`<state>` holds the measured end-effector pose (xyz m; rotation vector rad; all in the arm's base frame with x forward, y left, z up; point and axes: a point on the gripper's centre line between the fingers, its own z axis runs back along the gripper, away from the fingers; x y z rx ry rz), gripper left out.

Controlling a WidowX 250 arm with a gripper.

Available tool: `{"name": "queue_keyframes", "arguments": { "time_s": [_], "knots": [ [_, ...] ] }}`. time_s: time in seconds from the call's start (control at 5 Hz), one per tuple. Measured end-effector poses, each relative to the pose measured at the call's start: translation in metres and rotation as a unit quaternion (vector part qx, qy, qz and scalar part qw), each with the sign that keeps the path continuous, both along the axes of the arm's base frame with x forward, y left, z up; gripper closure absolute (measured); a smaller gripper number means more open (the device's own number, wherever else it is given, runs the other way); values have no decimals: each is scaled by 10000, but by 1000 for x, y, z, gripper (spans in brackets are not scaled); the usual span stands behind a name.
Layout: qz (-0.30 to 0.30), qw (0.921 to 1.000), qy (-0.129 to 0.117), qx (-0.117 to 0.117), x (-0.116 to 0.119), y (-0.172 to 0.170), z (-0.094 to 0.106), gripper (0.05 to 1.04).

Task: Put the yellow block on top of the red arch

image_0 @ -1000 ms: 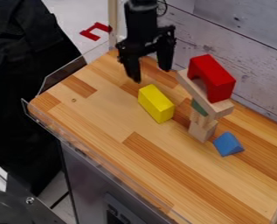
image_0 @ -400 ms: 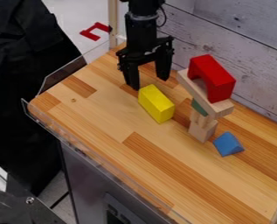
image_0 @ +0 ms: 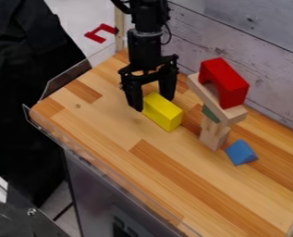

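Note:
The yellow block (image_0: 163, 112) needs to go on top of the red arch, so my gripper should pick up the block by its long sides next.
The gripper (image_0: 152, 104) hangs low at the upper middle of the table, its two fingers open and spread on either side of the far end of the yellow block (image_0: 163, 112). That block lies on its long side on the wood. To the right, the red arch (image_0: 225, 82) rests on a light wooden plank, on top of a small tower of blocks.
The tower's plank (image_0: 216, 102) sits above a green piece (image_0: 210, 114) and wooden blocks (image_0: 214, 136). A blue triangular block (image_0: 241, 152) lies near the tower's foot. A whitewashed plank wall (image_0: 259, 51) runs behind the table (image_0: 105, 125), with clear guards along its edges.
The gripper has come down and toward the camera, from behind the yellow block to around its far end. The block has shifted slightly; the tower stands as before.

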<state>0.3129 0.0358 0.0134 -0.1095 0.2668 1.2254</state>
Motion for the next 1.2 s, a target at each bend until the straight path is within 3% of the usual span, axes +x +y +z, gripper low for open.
{"name": "queue_keyframes", "arguments": {
  "time_s": [0.2,0.4,0.6,0.8,1.2],
  "knots": [
    [-41,9999,-129,-108,5,-7,-4,116],
    [-184,9996,-45,-203,4,-13,-13,391],
    [-184,9993,-159,-274,7,-14,-13,508],
    [-89,9990,-413,-145,9,-6,12,508],
    [489,9876,-1211,871,1,22,114,509]
  ]
}}
